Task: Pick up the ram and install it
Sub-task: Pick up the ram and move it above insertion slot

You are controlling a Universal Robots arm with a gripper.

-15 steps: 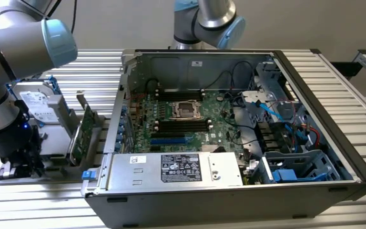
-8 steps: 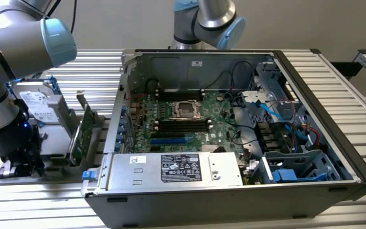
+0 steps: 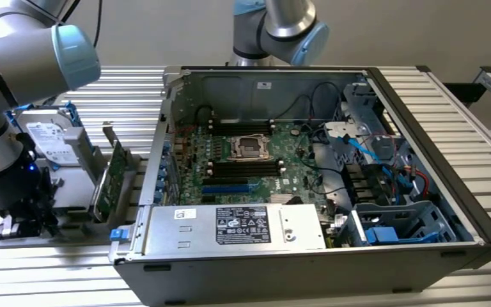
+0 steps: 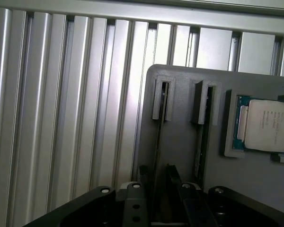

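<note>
The grey holder post surrounds the ram's end; I should grab the ram by its bare middle [image 4: 154, 187], free on both sides.
The ram [image 4: 157, 142] is a thin stick standing on edge in a slot of a grey holder [image 4: 180, 94]. My gripper [image 4: 157, 178] is lowered over it, open. One fingertip [image 4: 142, 174] stands on each side of the stick, with a gap visible to both. A second stick [image 4: 200, 142] stands in the neighbouring slot. In the exterior view my gripper [image 3: 22, 220] is down at the holder [image 3: 75, 192], on the exterior view's left of the open computer case [image 3: 475, 224]. The black memory slots [image 3: 243, 169] lie beside the processor socket [image 3: 250, 145].
A processor chip [image 4: 267, 125] lies in a recess of the holder beside the sticks. A silver hard drive [image 3: 49, 137] and a green expansion card [image 3: 107, 182] stand upright between my arm and the case. A second arm [image 3: 280, 25] stands behind the case. The table [image 3: 49, 281] is ribbed aluminium.
</note>
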